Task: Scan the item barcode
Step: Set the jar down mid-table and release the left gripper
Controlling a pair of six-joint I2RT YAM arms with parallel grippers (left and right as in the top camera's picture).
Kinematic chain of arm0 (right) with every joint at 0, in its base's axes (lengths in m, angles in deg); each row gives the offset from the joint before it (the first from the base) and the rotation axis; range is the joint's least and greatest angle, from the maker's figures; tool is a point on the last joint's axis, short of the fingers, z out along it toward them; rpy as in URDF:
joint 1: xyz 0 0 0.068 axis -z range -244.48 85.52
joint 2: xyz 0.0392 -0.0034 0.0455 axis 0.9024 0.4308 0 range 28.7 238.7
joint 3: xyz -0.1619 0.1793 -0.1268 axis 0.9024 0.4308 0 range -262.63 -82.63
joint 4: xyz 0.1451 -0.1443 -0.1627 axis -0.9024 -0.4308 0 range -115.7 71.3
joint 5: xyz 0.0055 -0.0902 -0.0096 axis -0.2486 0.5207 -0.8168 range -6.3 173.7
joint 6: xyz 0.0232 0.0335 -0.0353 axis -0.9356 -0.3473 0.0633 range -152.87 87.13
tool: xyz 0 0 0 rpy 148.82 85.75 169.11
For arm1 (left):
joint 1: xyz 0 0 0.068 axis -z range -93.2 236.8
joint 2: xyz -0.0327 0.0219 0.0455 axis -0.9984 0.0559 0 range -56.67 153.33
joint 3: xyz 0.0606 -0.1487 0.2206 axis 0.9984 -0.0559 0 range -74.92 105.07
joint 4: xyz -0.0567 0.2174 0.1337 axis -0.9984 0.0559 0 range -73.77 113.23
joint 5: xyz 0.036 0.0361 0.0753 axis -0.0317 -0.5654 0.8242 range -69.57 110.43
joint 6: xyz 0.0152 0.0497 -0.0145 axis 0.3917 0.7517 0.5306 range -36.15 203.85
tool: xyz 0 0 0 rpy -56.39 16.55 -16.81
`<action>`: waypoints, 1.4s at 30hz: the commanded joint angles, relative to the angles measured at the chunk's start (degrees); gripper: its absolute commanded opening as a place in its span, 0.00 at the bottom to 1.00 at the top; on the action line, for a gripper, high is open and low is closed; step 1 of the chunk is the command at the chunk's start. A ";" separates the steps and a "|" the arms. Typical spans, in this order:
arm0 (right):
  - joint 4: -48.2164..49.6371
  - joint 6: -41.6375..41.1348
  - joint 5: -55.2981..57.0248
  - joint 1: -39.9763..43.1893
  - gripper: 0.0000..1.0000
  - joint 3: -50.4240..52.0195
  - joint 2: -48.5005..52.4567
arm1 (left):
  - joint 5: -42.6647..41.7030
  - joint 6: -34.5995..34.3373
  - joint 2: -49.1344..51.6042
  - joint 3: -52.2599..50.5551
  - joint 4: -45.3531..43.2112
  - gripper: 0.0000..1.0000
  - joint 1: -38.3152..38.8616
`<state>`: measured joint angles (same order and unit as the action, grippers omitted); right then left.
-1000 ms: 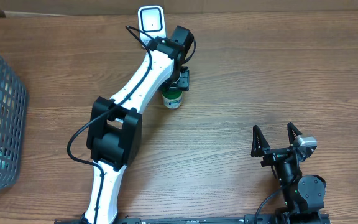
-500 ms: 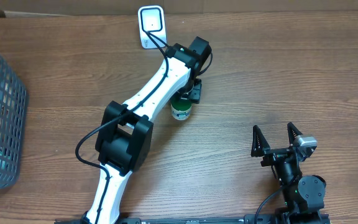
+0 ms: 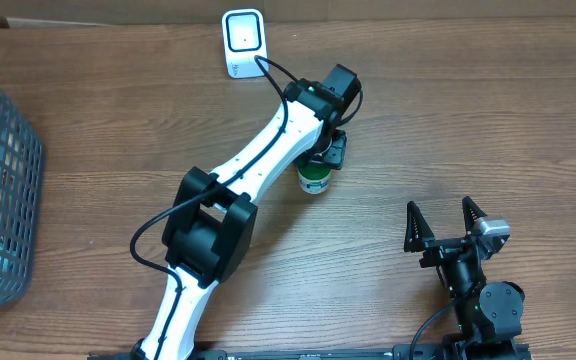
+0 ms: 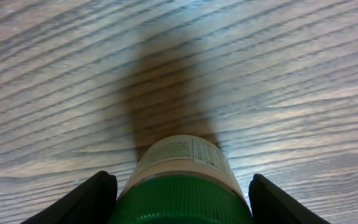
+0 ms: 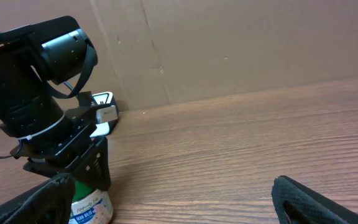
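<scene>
The jar stands upright with its pale lower edge (image 3: 315, 190) (image 4: 182, 138) down on the open wood, so it is time now for my left gripper to release the jar.
A small jar (image 3: 314, 181) with a green lid and a pale label stands upright between the fingers of my left gripper (image 3: 317, 168), which is shut on it near the table's middle. In the left wrist view the jar (image 4: 184, 163) fills the gap between the black fingers (image 4: 92, 199). The frames do not show whether its base touches the wood. The white scanner (image 3: 242, 42) stands at the table's far edge, up and left of the jar. My right gripper (image 3: 446, 222) rests open and empty near the front right, and its view shows the jar (image 5: 91, 208) at lower left.
A grey mesh basket (image 3: 3, 170) holding items stands at the left edge. A brown cardboard wall (image 5: 229, 43) rises behind the table's far edge. The left arm (image 3: 258, 170) stretches diagonally across the table's middle.
My left gripper has carried the jar to the right and toward the front, away from the scanner. The right arm has not moved.
</scene>
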<state>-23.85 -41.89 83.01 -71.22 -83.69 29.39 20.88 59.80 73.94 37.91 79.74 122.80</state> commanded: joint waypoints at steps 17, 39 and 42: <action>0.33 -0.15 0.00 0.33 1.00 0.59 -0.52 | -1.49 -0.81 -0.44 0.81 1.64 0.99 -0.52; 0.33 -0.15 -0.02 0.33 1.00 0.59 -0.52 | 10.58 1.33 -26.29 32.57 28.61 0.99 -27.85; 0.33 -0.15 0.00 0.33 1.00 0.59 -0.52 | 8.92 1.31 -31.39 32.57 27.71 1.00 -39.32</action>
<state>-23.85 -41.89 83.03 -71.20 -83.69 29.39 29.36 60.24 46.79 69.65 107.76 91.75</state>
